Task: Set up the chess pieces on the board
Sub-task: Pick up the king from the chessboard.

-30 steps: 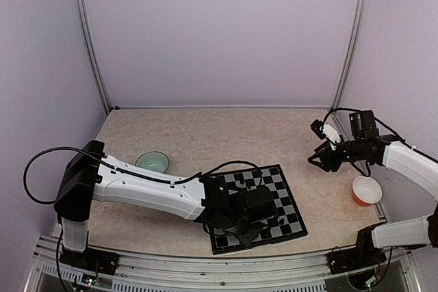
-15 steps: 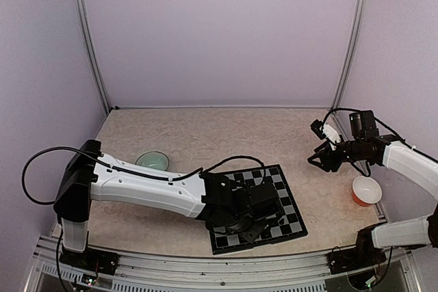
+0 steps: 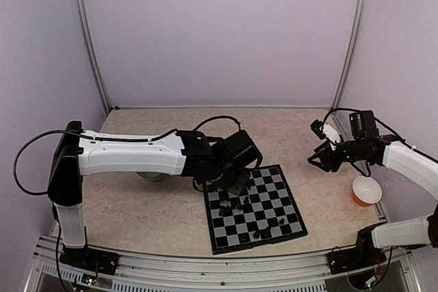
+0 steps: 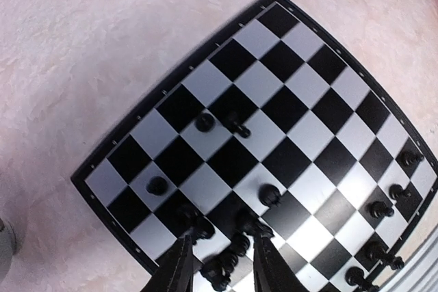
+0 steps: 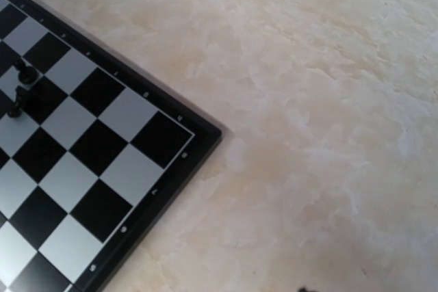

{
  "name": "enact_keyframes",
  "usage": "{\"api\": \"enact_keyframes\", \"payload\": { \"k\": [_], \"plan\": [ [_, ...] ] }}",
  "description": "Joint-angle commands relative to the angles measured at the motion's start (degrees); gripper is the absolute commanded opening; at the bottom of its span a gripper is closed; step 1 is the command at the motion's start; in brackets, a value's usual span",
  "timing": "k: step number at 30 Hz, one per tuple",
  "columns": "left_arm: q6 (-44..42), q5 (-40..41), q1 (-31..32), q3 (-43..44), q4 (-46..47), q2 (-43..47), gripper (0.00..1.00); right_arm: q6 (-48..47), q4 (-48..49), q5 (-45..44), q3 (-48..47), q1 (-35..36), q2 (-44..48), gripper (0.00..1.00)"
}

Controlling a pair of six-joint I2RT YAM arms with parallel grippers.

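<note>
My left gripper reaches the small dark chess piece next and grips its top [image 3: 246,200] [image 4: 271,197], since this leaves its base free to sit flat on the board.
The board [image 3: 263,193] lies near the table's front, right of centre. Several tiny black chess pieces [image 3: 233,206] stand on it, in a cluster near its left side and along its front edge. My left gripper [image 3: 239,182] hangs open and empty above the board's far-left part. In the left wrist view its fingers [image 4: 179,268] straddle a cluster of pieces [image 4: 229,258] on the board [image 4: 301,83] below. My right gripper [image 3: 320,158] hovers over bare table right of the board; its fingers barely show. The right wrist view shows a board corner [image 5: 164,138] with two pieces [image 5: 24,73].
An orange-red bowl [image 3: 366,190] stands at the right edge, below the right arm. A pale green bowl [image 3: 150,176] is almost hidden behind my left arm. Purple walls close in the back and both sides.
My left arm has risen and drawn back from low over the board's front-left to above its far-left edge, uncovering the pieces and hiding the green bowl. The right arm has not moved.
</note>
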State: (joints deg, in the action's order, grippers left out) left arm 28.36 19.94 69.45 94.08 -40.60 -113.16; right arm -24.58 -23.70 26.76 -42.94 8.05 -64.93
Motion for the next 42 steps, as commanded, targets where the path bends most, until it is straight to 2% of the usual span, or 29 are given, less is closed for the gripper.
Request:
{"api": "enact_keyframes", "payload": {
  "k": [1, 6, 18, 24, 32, 42],
  "plan": [
    [-3.96, -2.04, -1.76, 3.28, 2.42, -3.19, 0.32, -0.47, -0.66, 0.31, 0.04, -0.50, 1.34, 0.48],
    [-6.02, -6.11, -2.04, 6.19, 1.82, -8.35, 0.39, -0.56, -0.72, 0.26, 0.05, -0.50, 1.29, 0.48],
    [-6.38, -10.48, -1.96, 6.12, 3.11, -12.48, 0.35, -0.65, -0.73, 0.23, -0.03, -0.50, 0.90, 0.48],
    [-6.56, -10.57, -2.04, 6.60, 3.69, -13.81, 0.28, -0.65, -0.72, 0.17, 0.05, -0.50, 0.85, 0.48],
    [-6.65, -8.39, -1.12, 7.21, 2.98, -13.88, 0.10, -0.65, -0.65, 0.04, 0.05, -0.50, 0.77, 0.48],
    [-5.17, -2.76, 6.05, 4.93, 0.01, -3.20, 0.07, -0.73, -0.76, 0.22, 0.05, -0.50, 0.84, 0.48]
  ]
}}
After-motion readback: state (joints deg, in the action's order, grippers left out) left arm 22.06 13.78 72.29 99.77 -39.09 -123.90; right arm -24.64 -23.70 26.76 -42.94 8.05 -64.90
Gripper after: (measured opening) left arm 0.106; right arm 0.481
